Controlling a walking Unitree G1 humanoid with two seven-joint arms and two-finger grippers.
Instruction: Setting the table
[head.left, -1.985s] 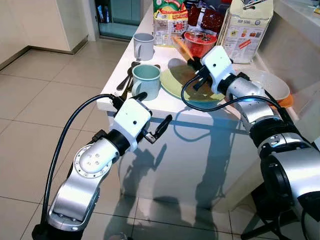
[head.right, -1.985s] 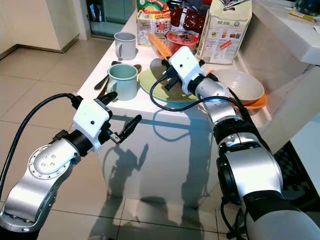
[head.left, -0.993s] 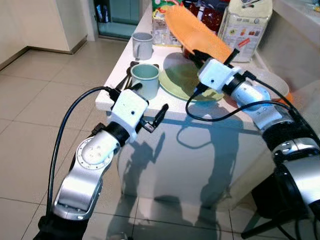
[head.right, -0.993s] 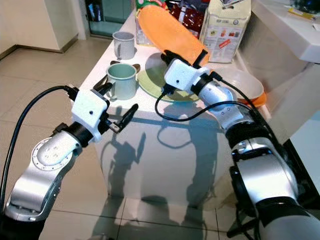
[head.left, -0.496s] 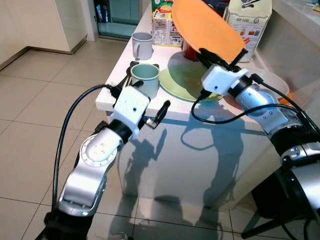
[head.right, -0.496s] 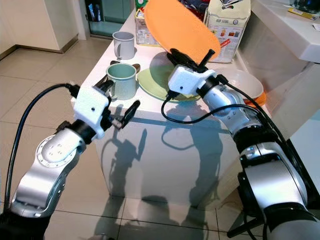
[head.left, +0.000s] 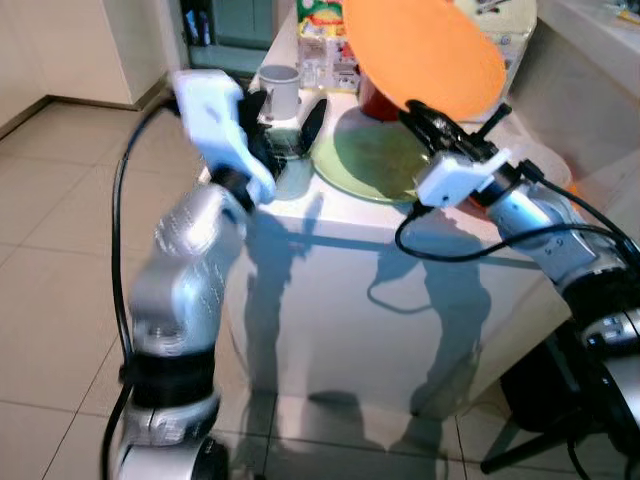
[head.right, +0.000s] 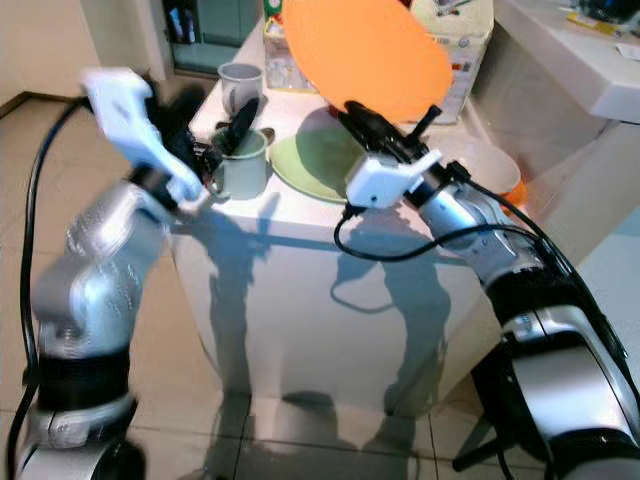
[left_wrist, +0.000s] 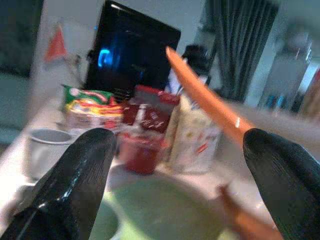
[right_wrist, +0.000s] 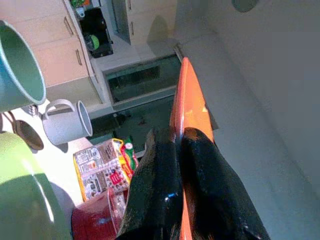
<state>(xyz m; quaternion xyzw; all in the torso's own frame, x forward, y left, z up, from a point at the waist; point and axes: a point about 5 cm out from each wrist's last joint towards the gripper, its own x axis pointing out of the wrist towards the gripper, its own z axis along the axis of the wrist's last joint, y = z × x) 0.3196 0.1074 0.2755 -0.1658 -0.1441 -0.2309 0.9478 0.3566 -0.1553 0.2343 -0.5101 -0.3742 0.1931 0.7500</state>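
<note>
My left gripper will next grab the orange plate by its thin rim, because the plate's broad side is far wider than my fingers.
My right gripper (head.left: 428, 115) is shut on the lower rim of an orange plate (head.left: 425, 55), which it holds tilted up in the air over the green plate (head.left: 370, 160) on the white table (head.left: 330, 225). In the right wrist view the fingers (right_wrist: 155, 180) pinch the orange plate (right_wrist: 190, 110) seen edge-on. My left gripper (head.left: 285, 115), blurred, hangs open just above the green mug (head.right: 240, 165) near the table's left front corner. Between its fingers (left_wrist: 75, 180) in the left wrist view lie the green plate (left_wrist: 170, 210) and the orange plate (left_wrist: 210, 102).
A grey mug (head.left: 280, 85) stands behind the green mug, with cutlery beside them. A red bowl (left_wrist: 142, 152) and food packets (head.right: 460, 60) line the back of the table. A white bowl (head.right: 490, 165) rests on the right, next to a counter (head.right: 590, 70).
My left arm has swung up from near the table's edge to above the green mug. The right gripper has drawn the orange plate slightly nearer and to the right.
</note>
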